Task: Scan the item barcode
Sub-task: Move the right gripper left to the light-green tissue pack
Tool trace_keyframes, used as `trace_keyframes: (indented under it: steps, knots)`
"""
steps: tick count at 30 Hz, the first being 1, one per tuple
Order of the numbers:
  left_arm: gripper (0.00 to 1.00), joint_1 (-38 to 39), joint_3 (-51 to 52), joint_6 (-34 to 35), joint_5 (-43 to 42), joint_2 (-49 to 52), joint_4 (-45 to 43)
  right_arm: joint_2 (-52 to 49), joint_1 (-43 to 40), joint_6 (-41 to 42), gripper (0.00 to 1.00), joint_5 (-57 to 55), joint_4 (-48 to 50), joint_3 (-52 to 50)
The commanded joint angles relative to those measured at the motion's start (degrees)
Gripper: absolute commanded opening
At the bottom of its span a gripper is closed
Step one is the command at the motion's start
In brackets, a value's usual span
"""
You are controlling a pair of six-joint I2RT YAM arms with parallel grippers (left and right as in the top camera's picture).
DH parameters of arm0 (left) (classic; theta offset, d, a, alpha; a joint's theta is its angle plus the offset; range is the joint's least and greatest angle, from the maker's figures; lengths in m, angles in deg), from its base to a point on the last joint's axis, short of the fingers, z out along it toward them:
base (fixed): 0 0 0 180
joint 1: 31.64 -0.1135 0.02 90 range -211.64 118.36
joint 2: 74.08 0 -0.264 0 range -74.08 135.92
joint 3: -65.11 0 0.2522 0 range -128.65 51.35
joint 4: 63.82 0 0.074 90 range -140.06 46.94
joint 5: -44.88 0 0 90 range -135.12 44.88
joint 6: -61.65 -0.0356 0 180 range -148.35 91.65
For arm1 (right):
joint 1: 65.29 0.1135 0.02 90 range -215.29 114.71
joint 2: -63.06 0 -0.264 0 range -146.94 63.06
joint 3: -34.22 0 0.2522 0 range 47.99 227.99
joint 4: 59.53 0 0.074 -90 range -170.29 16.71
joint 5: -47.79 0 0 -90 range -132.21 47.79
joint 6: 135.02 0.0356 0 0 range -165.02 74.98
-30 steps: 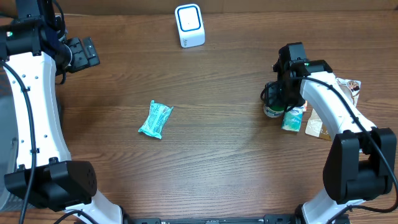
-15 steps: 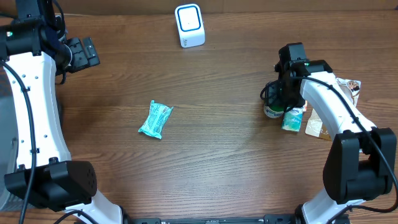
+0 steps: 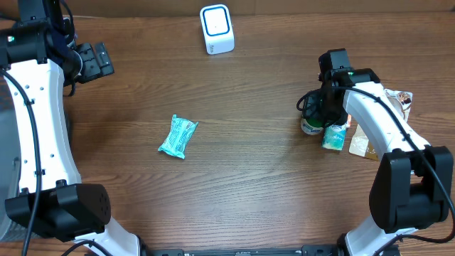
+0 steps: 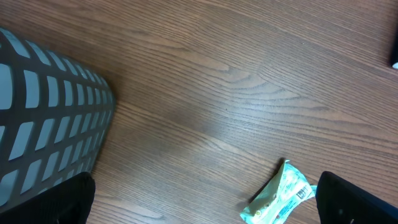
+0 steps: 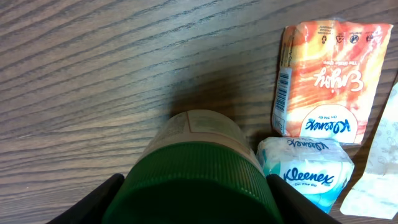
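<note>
The jar's bottom meets its shadow on the tabletop, so the jar would stand beside the teal Kleenex pack. My right gripper needs to open now.
A jar with a dark green ribbed lid (image 5: 199,168) and a pale label stands upright at the right of the table, also seen as the jar (image 3: 310,126) from overhead. My right gripper (image 5: 193,202) is shut on its lid, one black finger against each side; from above, the right gripper (image 3: 314,114) sits right over the jar. The white scanner with a blue ring (image 3: 217,28) stands at the back centre. My left gripper (image 3: 94,60) hangs open and empty at the far left, its fingers (image 4: 71,199) spread wide.
A teal Kleenex pack (image 5: 308,171) touches the jar's right side, with an orange tissue pack (image 5: 320,81) behind it. A teal snack packet (image 3: 178,136) lies left of centre. A grey mesh basket (image 4: 43,118) shows beside the left gripper.
</note>
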Motion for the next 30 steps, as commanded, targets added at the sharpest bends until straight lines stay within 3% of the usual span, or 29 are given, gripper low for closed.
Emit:
trace_keyframes:
  steps: [1,5,9,16,24,27,30]
  knots:
    - [1.00,0.02,-0.79,-1.29,0.28,-1.42,0.02,0.44,-0.11,1.51,0.56,-0.52,-0.07,-0.07]
    - [1.00,0.02,-0.79,-1.29,0.28,-1.42,0.00,0.44,-0.11,1.55,0.59,-0.50,-1.14,-0.07]
    - [0.99,0.02,-0.79,-1.29,0.28,-1.42,0.02,0.44,-0.11,2.03,1.00,-0.46,-2.36,-0.07]
    - [1.00,0.02,-0.79,-1.29,0.28,-1.42,0.02,0.57,-0.11,3.23,1.00,1.40,-3.78,1.55]
    - [1.00,0.02,-0.79,-1.29,0.28,-1.42,0.02,0.66,0.26,0.94,1.00,2.21,-20.68,23.30]
    - [1.00,0.02,-0.79,-1.29,0.28,-1.42,0.00,0.66,0.98,-2.34,1.00,10.64,-22.58,31.08]
    - [0.99,0.02,-0.79,-1.29,0.28,-1.42,0.02,0.63,1.66,-2.47,1.00,25.31,-18.01,32.81]
